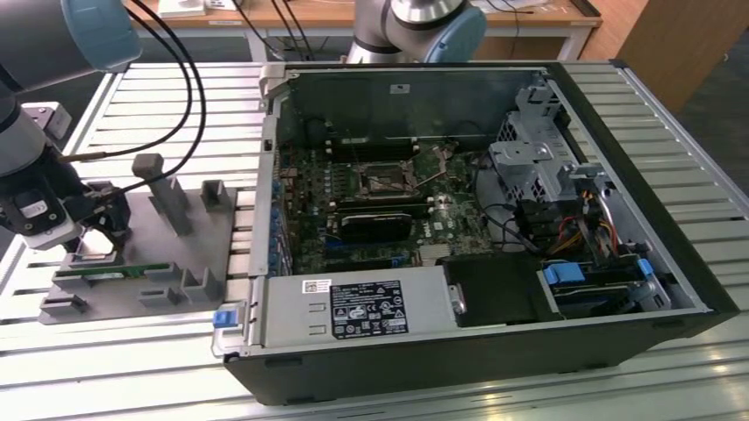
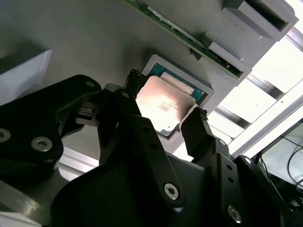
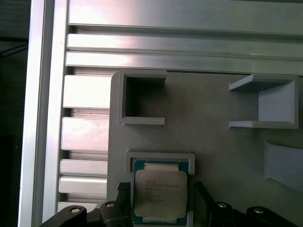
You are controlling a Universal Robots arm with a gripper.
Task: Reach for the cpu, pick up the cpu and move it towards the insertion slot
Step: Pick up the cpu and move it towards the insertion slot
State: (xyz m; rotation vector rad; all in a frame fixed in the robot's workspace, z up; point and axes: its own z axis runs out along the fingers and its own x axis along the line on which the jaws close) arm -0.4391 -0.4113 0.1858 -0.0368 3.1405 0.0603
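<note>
My gripper grabs the cpu by its open side edges next, because the holder's raised side (image 3: pixel 161 155) hugs the cpu's end and corners.
The cpu (image 3: pixel 160 193), a silvery square chip on a green-edged board, lies flat in its grey holder (image 3: pixel 161 156) on the grey fixture plate (image 1: pixel 175 254) at the exterior view's left. My gripper (image 3: pixel 161 188) hangs right over it, open, with one black fingertip (image 2: pixel 133 78) on each side of the chip (image 2: pixel 163 104) and a small gap to its edges. In the exterior view the gripper (image 1: pixel 100 241) partly covers the chip. The insertion slot (image 1: pixel 384 181), a dark square socket in a metal frame, sits on the motherboard inside the open computer case (image 1: pixel 468 351), near the exterior view's middle.
A green memory stick (image 1: pixel 111 271) lies in the fixture beside the holder. Grey posts (image 1: pixel 158 189) and open boxes (image 3: pixel 142 101) rise from the plate. The case walls, power supply (image 1: pixel 351 309) and drive cage (image 1: pixel 532 167) ring the motherboard. A second arm's base (image 1: pixel 416 26) stands behind.
</note>
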